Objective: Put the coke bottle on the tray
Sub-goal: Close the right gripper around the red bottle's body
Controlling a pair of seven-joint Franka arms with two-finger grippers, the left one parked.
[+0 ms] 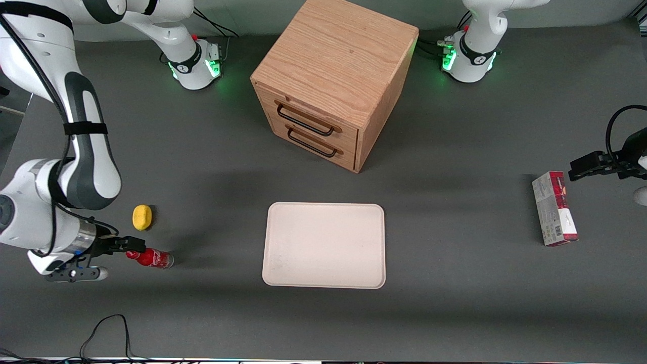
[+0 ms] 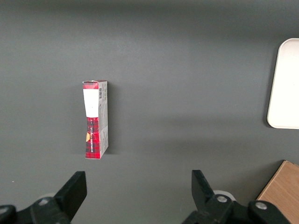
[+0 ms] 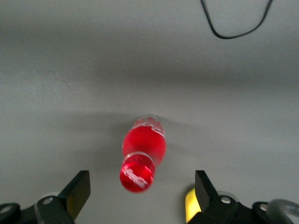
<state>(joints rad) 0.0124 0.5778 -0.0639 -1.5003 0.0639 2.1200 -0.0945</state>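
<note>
My gripper should grab the bottle next by its end with the cap [image 1: 134, 255], so that it can place the bottle on the cream tray [image 1: 323, 245].
The coke bottle [image 1: 153, 258] is small and red with white lettering, and stands on the grey table toward the working arm's end. Its red cap points at my gripper. In the right wrist view the bottle [image 3: 142, 151] is seen cap-first. My gripper [image 1: 108, 259] is open and well above the table. Its fingers straddle the cap without touching it [image 3: 141, 183]. The cream tray [image 1: 323, 245] lies flat and bare at the table's middle, well away from the bottle. Its edge shows in the left wrist view [image 2: 285, 84].
A yellow lemon-like object [image 1: 142, 217] sits just farther from the front camera than the bottle, beside one finger [image 3: 190, 205]. A wooden two-drawer cabinet [image 1: 333, 81] stands farther back than the tray. A red-and-white carton [image 1: 554, 208] lies toward the parked arm's end. A black cable [image 1: 108, 328] loops near the table's front edge.
</note>
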